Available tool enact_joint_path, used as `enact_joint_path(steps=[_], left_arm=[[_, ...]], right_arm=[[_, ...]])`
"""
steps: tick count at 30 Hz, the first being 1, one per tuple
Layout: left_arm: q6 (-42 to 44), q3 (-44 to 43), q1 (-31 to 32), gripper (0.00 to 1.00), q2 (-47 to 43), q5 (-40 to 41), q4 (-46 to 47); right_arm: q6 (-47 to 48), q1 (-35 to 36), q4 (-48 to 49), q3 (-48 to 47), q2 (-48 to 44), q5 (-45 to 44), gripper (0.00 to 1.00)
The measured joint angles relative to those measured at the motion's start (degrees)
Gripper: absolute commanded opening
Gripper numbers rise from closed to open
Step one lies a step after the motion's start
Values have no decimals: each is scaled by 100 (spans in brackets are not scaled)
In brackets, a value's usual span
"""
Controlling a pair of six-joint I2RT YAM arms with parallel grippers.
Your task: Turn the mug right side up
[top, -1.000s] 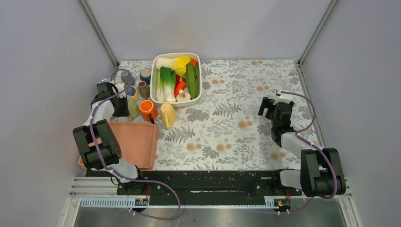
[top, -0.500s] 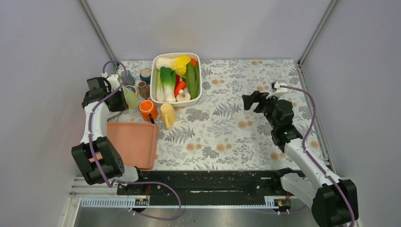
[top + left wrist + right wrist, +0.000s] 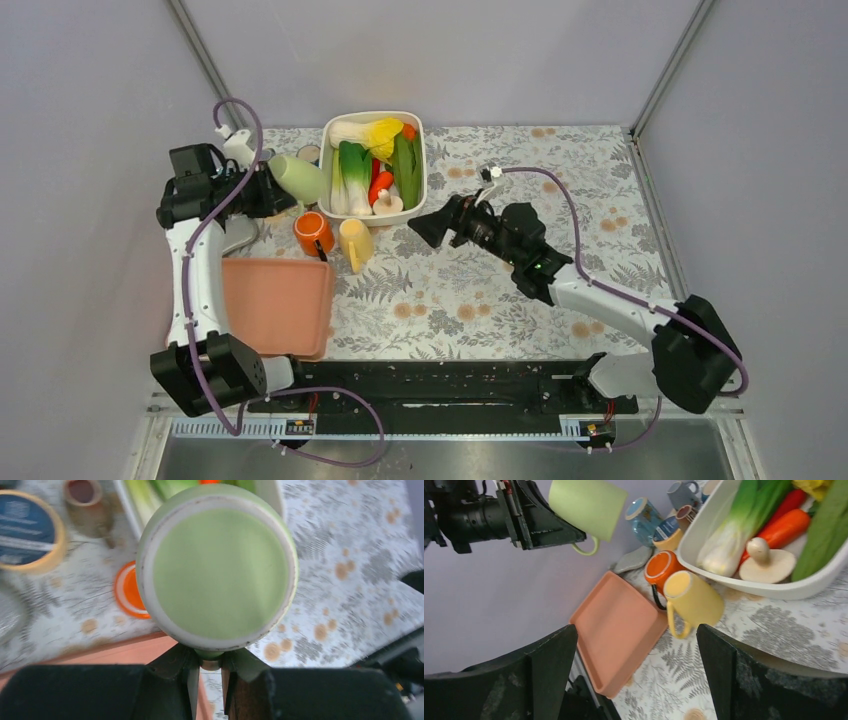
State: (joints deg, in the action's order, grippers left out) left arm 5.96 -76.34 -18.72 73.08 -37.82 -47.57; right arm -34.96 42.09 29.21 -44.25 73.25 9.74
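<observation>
The light green mug's rim (image 3: 324, 186) (image 3: 619, 515) is opposite the mug's base, so my right gripper should grab the mug there next. That leaves the base free to set the mug upright.
A light green mug (image 3: 296, 178) hangs in the air above the cluster of cups at the back left, lying roughly on its side. My left gripper (image 3: 262, 190) is shut on its handle. In the left wrist view the mug's flat base (image 3: 217, 570) faces the camera and the handle sits pinched between the fingers of the left gripper (image 3: 210, 662). My right gripper (image 3: 425, 226) is stretched out over the middle of the table, open and holding nothing. In the right wrist view, the right gripper (image 3: 636, 630) faces the green mug (image 3: 586, 507), well short of it.
A yellow mug (image 3: 355, 243) and an orange mug (image 3: 313, 232) stand in front of the white dish (image 3: 372, 117) of vegetables. A salmon tray (image 3: 280, 300) lies at the near left. Small cups (image 3: 32, 530) stand below the lifted mug.
The left arm has lifted the green mug out of the cup cluster and swung it up and to the right. The right arm has reached left towards the table's middle, still open.
</observation>
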Motion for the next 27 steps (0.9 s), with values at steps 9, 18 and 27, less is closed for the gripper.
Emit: enact_joint_path(steps=[9,18,27], left_arm=[[-175,-153,1478,0,-24,-940,-407],[-444,-260,2107,0,-28,-1521,-420],[-516,17,2426,0,-28,-1816,-140]], right_arm=[[-1073,341,1143,-813,1217,424,99],[-1794,361,1954,-911,1742,658,87],[-2004,361,2354,-955,1792,774,41]])
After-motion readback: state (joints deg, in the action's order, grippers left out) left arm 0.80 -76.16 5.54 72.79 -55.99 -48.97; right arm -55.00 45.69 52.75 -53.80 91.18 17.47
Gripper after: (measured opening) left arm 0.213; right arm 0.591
